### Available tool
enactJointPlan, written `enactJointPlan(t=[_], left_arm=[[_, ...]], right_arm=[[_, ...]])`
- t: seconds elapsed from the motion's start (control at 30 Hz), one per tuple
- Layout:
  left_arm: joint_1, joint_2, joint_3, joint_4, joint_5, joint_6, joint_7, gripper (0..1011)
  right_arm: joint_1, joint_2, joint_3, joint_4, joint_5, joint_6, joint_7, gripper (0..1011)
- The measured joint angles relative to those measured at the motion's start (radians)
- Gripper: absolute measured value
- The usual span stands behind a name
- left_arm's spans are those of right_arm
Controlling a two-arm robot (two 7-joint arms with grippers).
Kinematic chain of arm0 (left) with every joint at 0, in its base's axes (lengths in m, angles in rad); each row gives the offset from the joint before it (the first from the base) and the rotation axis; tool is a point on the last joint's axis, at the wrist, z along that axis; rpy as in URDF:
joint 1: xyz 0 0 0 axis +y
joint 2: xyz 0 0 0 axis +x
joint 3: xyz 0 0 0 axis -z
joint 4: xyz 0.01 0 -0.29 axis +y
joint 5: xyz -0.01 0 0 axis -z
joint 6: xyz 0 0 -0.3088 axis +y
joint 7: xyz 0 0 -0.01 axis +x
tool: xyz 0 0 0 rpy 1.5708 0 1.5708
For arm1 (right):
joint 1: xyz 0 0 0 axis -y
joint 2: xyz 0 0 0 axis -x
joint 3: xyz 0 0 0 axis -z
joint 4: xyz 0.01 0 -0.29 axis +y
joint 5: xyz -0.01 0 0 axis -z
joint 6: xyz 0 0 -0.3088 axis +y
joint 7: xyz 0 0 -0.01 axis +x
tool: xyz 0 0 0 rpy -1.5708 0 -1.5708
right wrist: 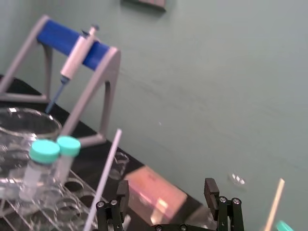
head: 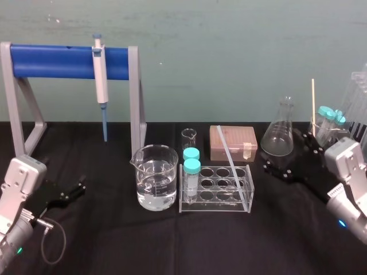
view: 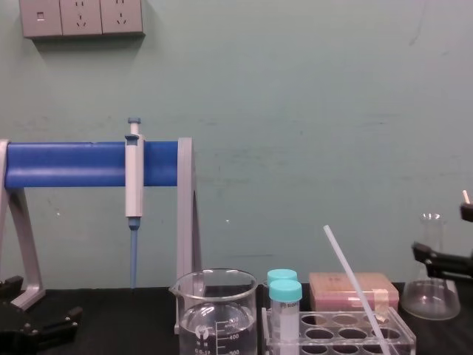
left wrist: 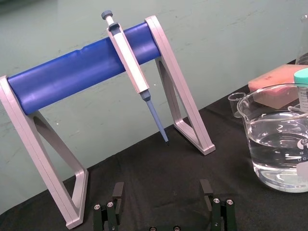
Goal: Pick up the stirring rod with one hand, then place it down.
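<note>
My right gripper grabs the stirring rod by its upper part [view: 340, 255] [right wrist: 111, 155] next, since the rack surrounds the rod's lower end.
The stirring rod [head: 232, 163] is a translucent white rod that leans in the clear test tube rack [head: 243, 206], its upper end tilted toward the back left. It also rises above the rack in the chest view [view: 355, 288]. My right gripper [head: 284, 156] hovers to the right of the rack, just in front of the glass flask [head: 279, 137]. It is open and holds nothing. The right wrist view has the stirring rod [right wrist: 104, 178] just beyond one of the fingers [right wrist: 122, 191]. My left gripper [head: 79, 187] rests low at the table's left, open and holding nothing [left wrist: 162, 191].
A beaker [head: 156, 177] of water stands left of the rack, with two teal-capped tubes [head: 191, 167] in the rack's left end. Behind are a pink box [head: 232, 142] and a small glass [head: 189, 137]. A pipette [head: 101, 74] hangs on the blue-bar stand [head: 57, 62]. A thin stick [head: 313, 103] and capped tubes [head: 331, 121] stand at the far right.
</note>
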Motion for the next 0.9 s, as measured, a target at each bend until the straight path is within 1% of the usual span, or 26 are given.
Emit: enactJointPlan(t=[0.03, 0.2, 0.23, 0.4, 0.43, 0.53, 0.57, 0.67, 0.7, 0.8, 0.9], left_arm=[[0.000, 0.000, 0.000, 0.000, 0.000, 0.000, 0.000, 1000], [0.000, 0.000, 0.000, 0.000, 0.000, 0.000, 0.000, 1000], [0.000, 0.000, 0.000, 0.000, 0.000, 0.000, 0.000, 1000], [0.000, 0.000, 0.000, 0.000, 0.000, 0.000, 0.000, 1000], [0.000, 0.000, 0.000, 0.000, 0.000, 0.000, 0.000, 1000], [0.000, 0.000, 0.000, 0.000, 0.000, 0.000, 0.000, 1000], [0.000, 0.000, 0.000, 0.000, 0.000, 0.000, 0.000, 1000], [0.000, 0.000, 0.000, 0.000, 0.000, 0.000, 0.000, 1000], [0.000, 0.000, 0.000, 0.000, 0.000, 0.000, 0.000, 1000], [0.000, 0.000, 0.000, 0.000, 0.000, 0.000, 0.000, 1000], [0.000, 0.000, 0.000, 0.000, 0.000, 0.000, 0.000, 1000]], right_arm=[[0.017, -0.009, -0.001, 0.015, 0.010, -0.009, 0.025, 1000], [0.066, -0.034, -0.002, 0.066, 0.041, -0.030, 0.096, 1000], [0.083, -0.044, -0.004, 0.083, 0.052, -0.037, 0.123, 1000], [0.123, -0.068, -0.007, 0.133, 0.080, -0.052, 0.196, 1000], [0.137, -0.079, -0.008, 0.152, 0.093, -0.055, 0.222, 1000], [0.155, -0.093, -0.008, 0.181, 0.116, -0.055, 0.263, 1000], [0.167, -0.103, -0.008, 0.201, 0.134, -0.053, 0.292, 1000], [0.184, -0.118, -0.006, 0.233, 0.163, -0.045, 0.334, 1000], [0.195, -0.128, -0.002, 0.256, 0.186, -0.035, 0.364, 1000], [0.212, -0.143, 0.005, 0.289, 0.219, -0.020, 0.408, 1000], [0.243, -0.166, 0.016, 0.352, 0.266, 0.004, 0.479, 1000]])
